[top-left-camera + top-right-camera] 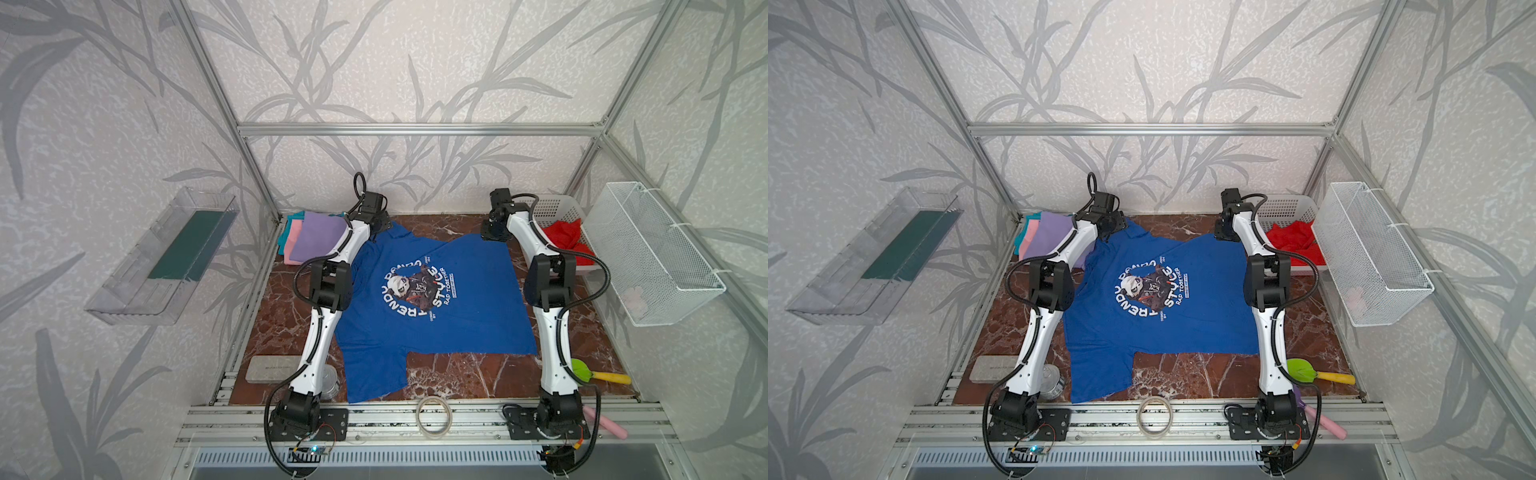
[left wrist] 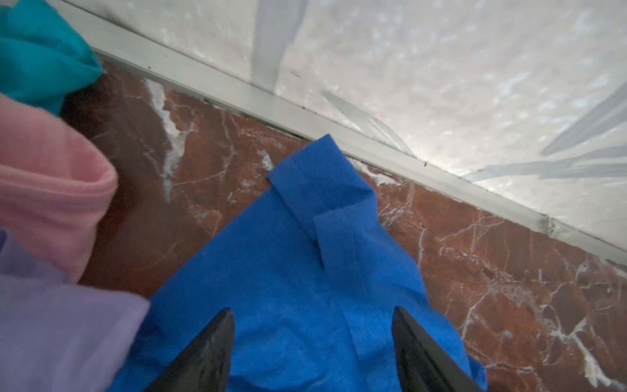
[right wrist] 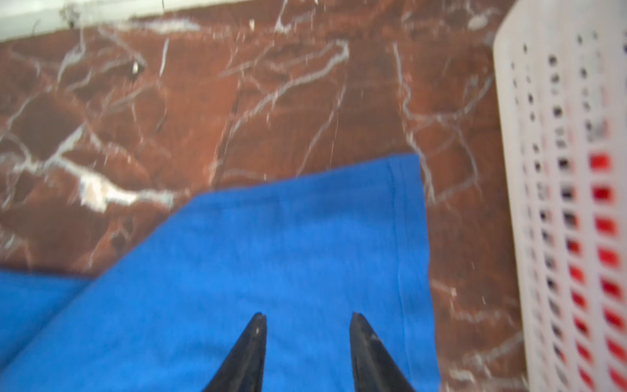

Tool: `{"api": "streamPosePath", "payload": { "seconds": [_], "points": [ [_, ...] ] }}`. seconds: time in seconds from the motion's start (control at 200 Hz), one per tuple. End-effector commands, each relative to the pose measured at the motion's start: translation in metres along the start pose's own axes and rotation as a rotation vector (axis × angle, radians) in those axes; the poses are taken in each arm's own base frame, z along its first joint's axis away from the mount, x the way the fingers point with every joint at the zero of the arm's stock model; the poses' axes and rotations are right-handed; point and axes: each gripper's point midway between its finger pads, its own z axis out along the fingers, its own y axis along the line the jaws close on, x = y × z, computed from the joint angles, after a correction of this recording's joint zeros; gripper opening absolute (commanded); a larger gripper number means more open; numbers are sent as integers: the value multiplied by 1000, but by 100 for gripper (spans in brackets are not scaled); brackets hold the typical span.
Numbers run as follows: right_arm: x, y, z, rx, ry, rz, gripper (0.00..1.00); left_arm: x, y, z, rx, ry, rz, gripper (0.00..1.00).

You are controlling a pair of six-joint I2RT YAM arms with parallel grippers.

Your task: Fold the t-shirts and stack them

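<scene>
My left gripper grips the blue t-shirt (image 1: pixel 436 328) by its far edge next, beside the folded-over sleeve, to fold that side of the t-shirt inward.
A royal blue t-shirt (image 1: pixel 436 328) (image 1: pixel 1163 332) with white chest lettering lies spread on the marble table in both top views. My left gripper (image 2: pixel 314 314) (image 1: pixel 380 227) stands open just over its far left corner, where a hem of blue cloth (image 2: pixel 305 258) is folded over. At the shirt's far right corner (image 3: pixel 288 230) my right gripper (image 3: pixel 308 317) (image 1: pixel 493 233) is open, with nothing between its fingers. Folded lavender (image 1: pixel 316 243) (image 2: pixel 51 322), pink (image 2: pixel 44 190) and teal (image 2: pixel 37 57) t-shirts are stacked at the far left. A red t-shirt (image 1: pixel 565 237) lies in the white basket (image 1: pixel 555 208).
The perforated basket wall (image 3: pixel 559 135) stands close beside the right gripper. A wire basket (image 1: pixel 652 257) hangs on the right wall and a clear tray (image 1: pixel 166 257) on the left. A tape roll (image 1: pixel 434 415), green-and-yellow tool (image 1: pixel 594 374) and grey tin (image 1: pixel 274 368) sit near the front edge.
</scene>
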Motion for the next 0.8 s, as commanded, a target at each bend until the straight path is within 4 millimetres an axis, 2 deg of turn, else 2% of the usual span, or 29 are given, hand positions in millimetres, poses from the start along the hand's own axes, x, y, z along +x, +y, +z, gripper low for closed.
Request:
{"api": "streamPosePath", "payload": {
  "seconds": [0.0,0.08,0.16,0.235,0.465,0.685,0.735,0.795],
  "points": [
    [8,-8,6,32,60,-14,44,-5,-24,3,91,-37,-34,73],
    [5,-9,11,44,46,-10,45,-3,-31,11,147,-39,-59,73],
    [6,-11,16,53,42,-6,46,-3,-38,18,190,-45,-91,66],
    [7,-12,19,59,42,-3,46,0,-38,26,202,-46,-117,64],
    [5,-15,15,63,33,-1,49,11,-17,42,123,-31,-168,66],
    [7,-13,21,55,39,1,50,16,-12,46,107,-26,-182,71],
    [9,-14,24,61,42,-1,51,15,-12,46,106,-31,-184,62],
    [10,-17,27,74,43,-1,51,13,-13,47,112,-40,-185,41]
  ]
}}
